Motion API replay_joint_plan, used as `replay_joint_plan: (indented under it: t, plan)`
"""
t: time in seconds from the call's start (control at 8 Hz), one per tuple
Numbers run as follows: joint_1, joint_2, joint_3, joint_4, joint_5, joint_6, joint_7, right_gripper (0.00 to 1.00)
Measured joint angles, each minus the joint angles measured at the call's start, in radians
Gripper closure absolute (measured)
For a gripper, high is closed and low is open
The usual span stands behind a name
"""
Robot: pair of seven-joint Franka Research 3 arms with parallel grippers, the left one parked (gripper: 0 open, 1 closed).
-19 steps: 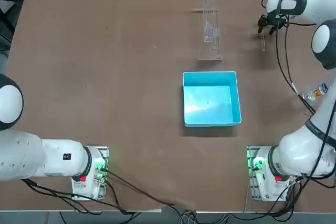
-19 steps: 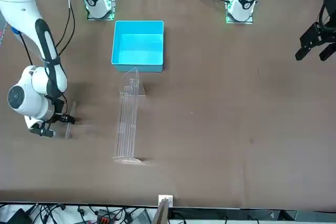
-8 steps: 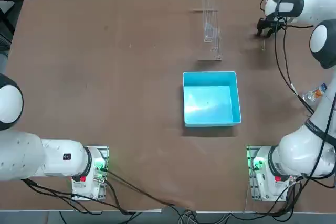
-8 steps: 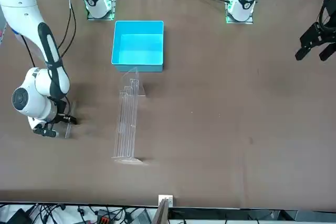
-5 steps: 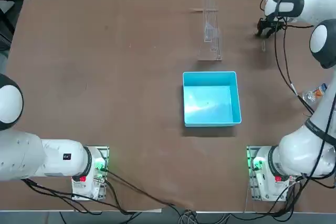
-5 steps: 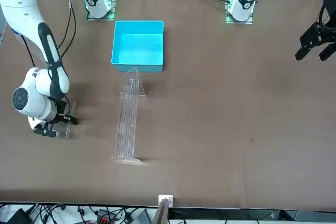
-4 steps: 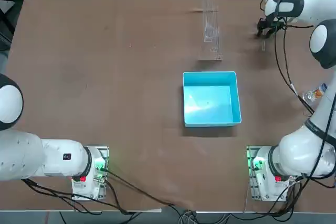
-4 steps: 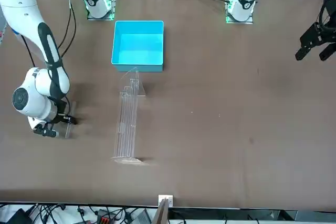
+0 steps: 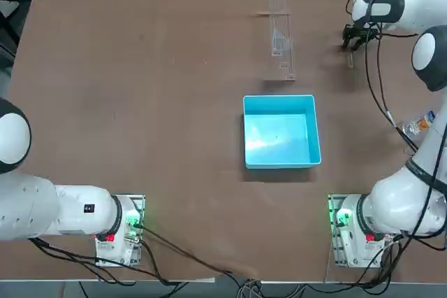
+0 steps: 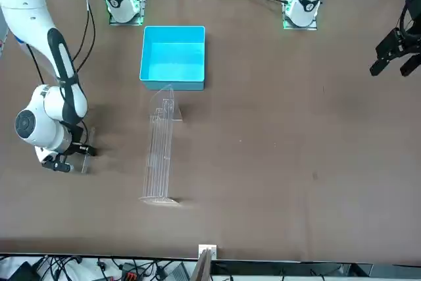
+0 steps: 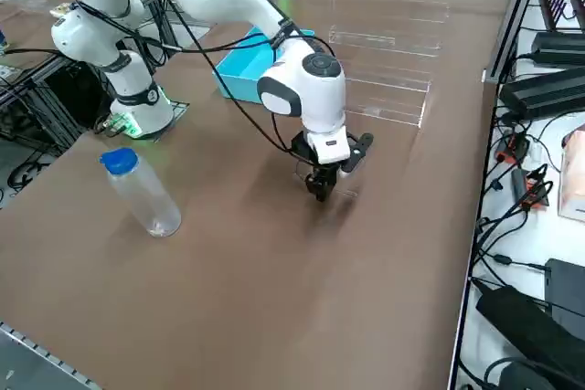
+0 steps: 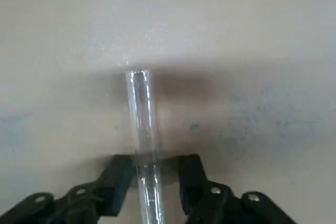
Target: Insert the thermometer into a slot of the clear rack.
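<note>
The clear tube will fit into a slot of the clear rack [image 10: 158, 153] once my right gripper grabs the tube by its clear body [image 10: 87, 152], which comes next.
The clear tube, thin and hollow, lies flat on the brown table at the far right [image 9: 350, 59], seen near the left edge in the front view [image 10: 85, 160]. My right gripper [image 12: 152, 174] is down at the table over one end of it, a black finger [image 12: 119, 174] on each side. The jaws are narrowly open, with a small gap left beside the tube. The gripper also shows in the top view [image 9: 354, 38] and the right side view [image 11: 327, 184]. The clear rack [image 9: 281, 26] lies along the table to the gripper's left [image 10: 160, 153].
A light-blue square box [image 9: 281, 130] sits mid-table, nearer the arm bases than the rack. A clear bottle with a blue cap [image 11: 142, 191] stands near the table's right edge. Black cables [image 9: 374, 75] hang from the right arm.
The right gripper has settled low over the clear tube's end and its fingers have drawn closer together around the tube. The tube, the rack and the box have not moved.
</note>
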Motion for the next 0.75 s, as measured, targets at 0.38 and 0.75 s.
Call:
replay_joint_plan:
  t: [0.38, 0.75]
  plan:
    - [0.000, -0.001, 0.002, 0.003, 0.001, 0.000, 0.000, 0.68]
    - [0.000, -0.002, 0.003, 0.004, 0.001, 0.000, 0.000, 0.78]
